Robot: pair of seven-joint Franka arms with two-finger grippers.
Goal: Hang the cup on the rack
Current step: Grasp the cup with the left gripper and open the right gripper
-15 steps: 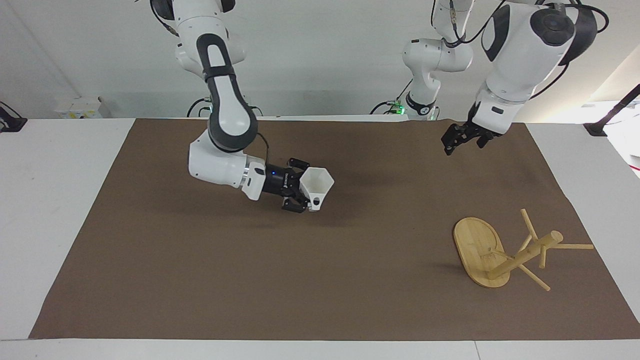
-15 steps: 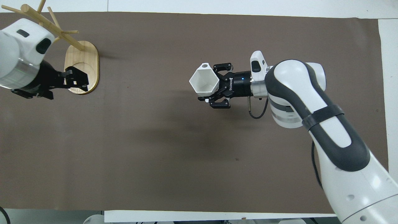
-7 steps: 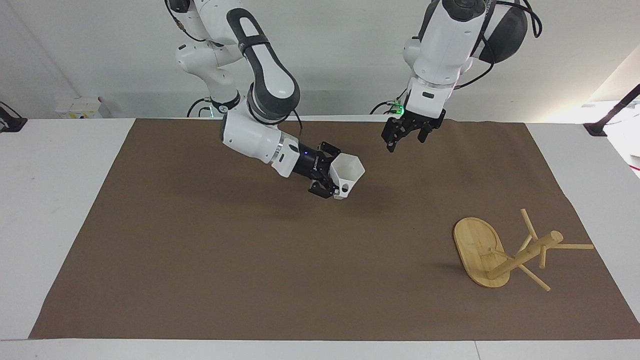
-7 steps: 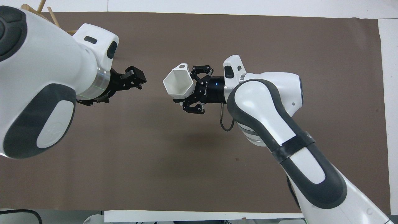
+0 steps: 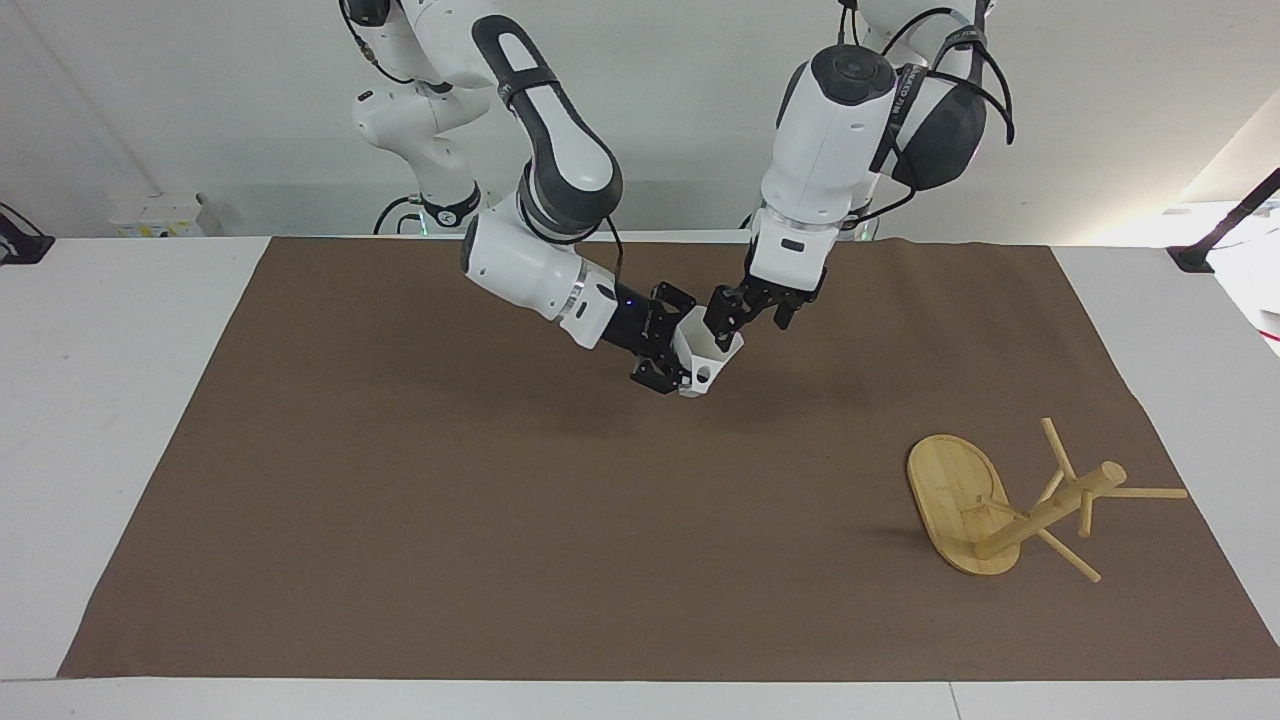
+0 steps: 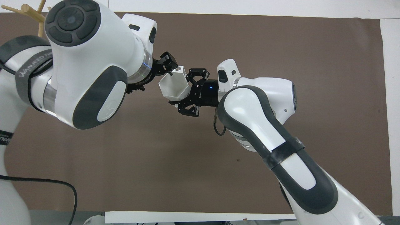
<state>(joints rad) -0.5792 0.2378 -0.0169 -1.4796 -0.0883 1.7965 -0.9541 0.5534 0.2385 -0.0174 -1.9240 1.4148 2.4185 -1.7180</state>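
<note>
My right gripper's fingers already cover the cup's sides. My left gripper should pinch the cup by its open rim (image 6: 166, 76) next.
My right gripper (image 5: 688, 347) is shut on the white faceted cup (image 5: 712, 356) and holds it tilted above the middle of the brown mat. The cup's mouth points toward the left arm's end, its holed handle away from the robots. The cup (image 6: 173, 87) and right gripper (image 6: 185, 92) also show in the overhead view. My left gripper (image 5: 724, 318) is open at the cup's rim, its fingertips touching or nearly touching it; it also shows in the overhead view (image 6: 168, 63). The bamboo rack (image 5: 1050, 508) stands toward the left arm's end, farther from the robots than the cup. Only its top (image 6: 29, 11) shows overhead.
The brown mat (image 5: 400, 520) covers most of the white table (image 5: 110, 420). A black cable (image 6: 47, 182) lies at the table's edge by the left arm's base.
My left arm swung from over the rack's end to the middle and reached the cup's rim. My right gripper carried the cup toward it, still shut on it.
</note>
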